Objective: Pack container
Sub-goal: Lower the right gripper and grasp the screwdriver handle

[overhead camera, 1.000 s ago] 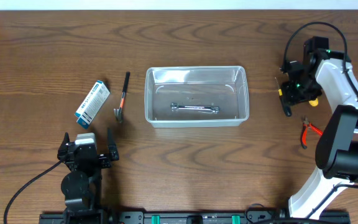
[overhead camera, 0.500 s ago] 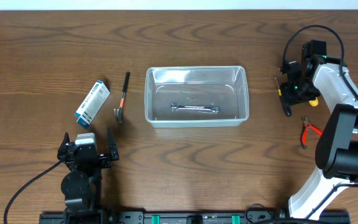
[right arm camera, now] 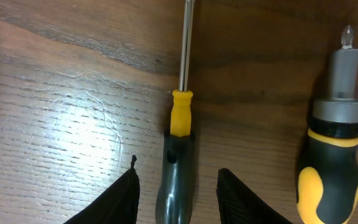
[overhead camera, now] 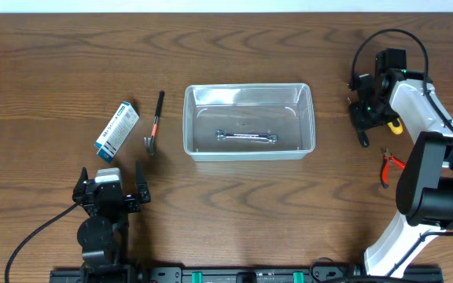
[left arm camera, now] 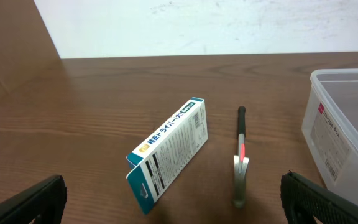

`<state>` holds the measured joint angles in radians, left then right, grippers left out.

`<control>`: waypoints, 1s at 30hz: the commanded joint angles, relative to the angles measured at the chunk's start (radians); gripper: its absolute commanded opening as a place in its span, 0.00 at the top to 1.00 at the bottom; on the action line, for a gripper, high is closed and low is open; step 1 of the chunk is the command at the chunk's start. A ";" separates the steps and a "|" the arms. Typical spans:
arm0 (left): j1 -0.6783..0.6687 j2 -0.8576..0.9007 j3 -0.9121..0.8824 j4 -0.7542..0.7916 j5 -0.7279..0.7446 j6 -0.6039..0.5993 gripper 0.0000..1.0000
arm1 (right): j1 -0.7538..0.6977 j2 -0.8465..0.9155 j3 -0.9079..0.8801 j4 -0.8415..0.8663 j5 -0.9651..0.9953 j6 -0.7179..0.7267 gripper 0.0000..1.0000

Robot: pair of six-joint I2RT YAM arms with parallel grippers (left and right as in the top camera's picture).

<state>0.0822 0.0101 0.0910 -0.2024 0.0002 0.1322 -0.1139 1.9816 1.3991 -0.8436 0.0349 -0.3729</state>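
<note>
My right gripper's open fingers are above the screwdriver's black handle (right arm camera: 176,186), short of the tabletop. My right gripper needs to go lower before it closes on the slim screwdriver (right arm camera: 178,149).
The clear plastic container (overhead camera: 248,122) sits mid-table with a metal wrench (overhead camera: 246,137) inside; its corner shows in the left wrist view (left arm camera: 347,134). My right gripper (overhead camera: 366,114) is open and low over the table, its fingers on either side of the black handle of a slim yellow-collared screwdriver (right arm camera: 178,149), with gaps both sides (right arm camera: 176,205). A stubby black-and-yellow screwdriver (right arm camera: 334,149) lies just to its right. My left gripper (overhead camera: 108,192) is open and empty near the front edge, facing a small hammer (left arm camera: 241,158) and a white-and-blue cardboard box (left arm camera: 169,152).
Red-handled pliers (overhead camera: 389,165) lie on the table in front of the right gripper. The box (overhead camera: 117,130) and hammer (overhead camera: 154,124) lie left of the container. The right arm's cable loops above the wrist.
My right wrist has shifted slightly toward the far edge and left over the screwdrivers. The left arm and all objects have stayed still.
</note>
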 commanded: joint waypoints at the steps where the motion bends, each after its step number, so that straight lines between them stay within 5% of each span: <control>1: -0.004 -0.006 -0.027 -0.009 0.003 0.010 0.02 | 0.009 0.001 -0.007 0.001 0.022 0.003 0.59; 30: -0.004 -0.006 -0.027 -0.009 0.003 0.010 0.02 | 0.010 0.001 -0.128 0.111 0.043 0.037 0.57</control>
<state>0.0822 0.0101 0.0910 -0.2024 0.0006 0.1318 -0.1135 1.9816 1.2762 -0.7383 0.0589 -0.3641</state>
